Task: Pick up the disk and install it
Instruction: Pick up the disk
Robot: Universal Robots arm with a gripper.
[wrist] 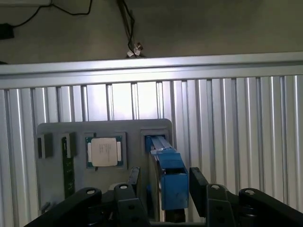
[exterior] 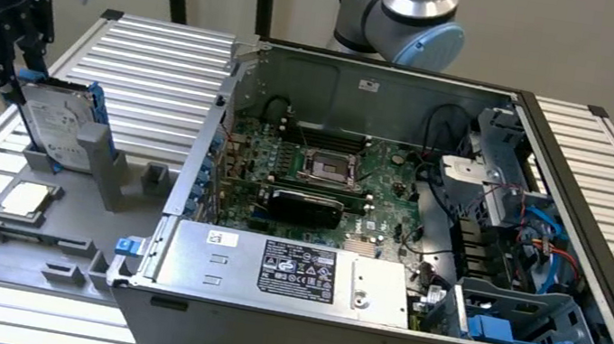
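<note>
The sides of the grey slot close around the disk's lower end, so the gripper will next grab the disk's blue top end (exterior: 62,84) to pick up the disk.
The disk (exterior: 50,123) stands on edge in a slot of the grey holder tray (exterior: 53,239) at the exterior view's left, with its silver face and blue side rail showing. My gripper (exterior: 6,81) hangs just over its top edge. In the wrist view the gripper (wrist: 165,185) is open, and its black fingers (wrist: 134,182) straddle the blue rail of the disk (wrist: 169,175). There is a visible gap on one side, and the other finger is close to the rail. The disk sits in its slot and is not lifted.
A small square silver chip (exterior: 22,201) (wrist: 105,152) lies in the same tray, next to a green memory stick (wrist: 67,165). The open computer case (exterior: 401,195) fills the exterior view's right, with a blue plastic cage (exterior: 529,319) at its front corner. A ribbed metal table (exterior: 166,60) surrounds everything.
</note>
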